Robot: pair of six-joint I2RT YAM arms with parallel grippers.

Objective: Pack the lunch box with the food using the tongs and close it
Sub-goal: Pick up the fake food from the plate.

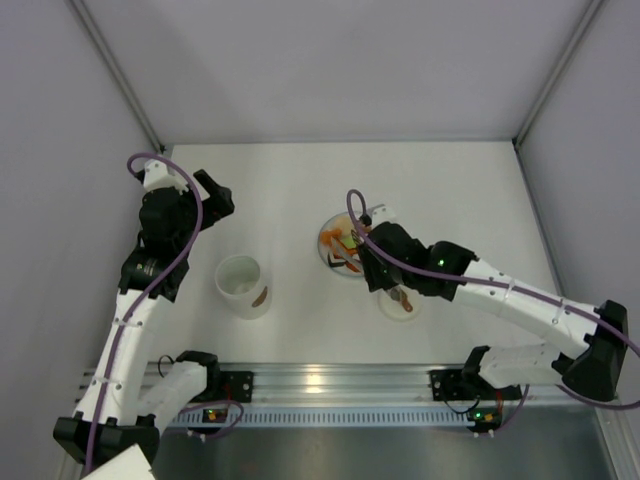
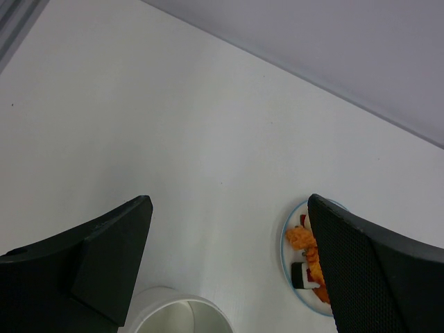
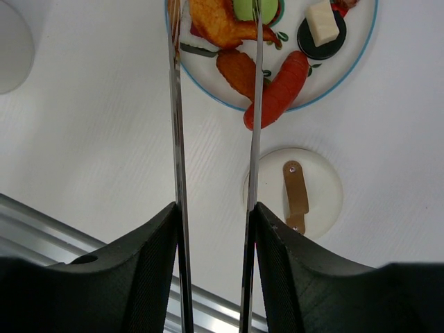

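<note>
The tongs would rise with my right gripper if I lifted it now, but they would leave the food behind. Their blades are apart over the fried orange piece (image 3: 218, 21).
The white lunch box (image 1: 243, 286) stands open on the table, with its rim (image 2: 173, 313) just below my left gripper (image 2: 229, 208). That gripper is open and empty, and sits up and to the left of the tub (image 1: 214, 196). My right gripper (image 3: 215, 208) is shut on the tongs (image 3: 178, 139). The two silvery blades of the tongs run out over the near edge of the plate (image 3: 319, 76) and stand apart. The food lies on the plate: a fried orange piece (image 3: 218, 21), a red sausage (image 3: 277, 90) and a white cube on a black disc (image 3: 322, 24). The fried orange piece shows between the tong tips.
A round white lid (image 3: 326, 194) with a brown strap lies on the table just in front of the plate (image 1: 345, 245) and beside my right wrist. A metal rail (image 1: 320, 380) runs along the near table edge. Grey walls close in the back and both sides.
</note>
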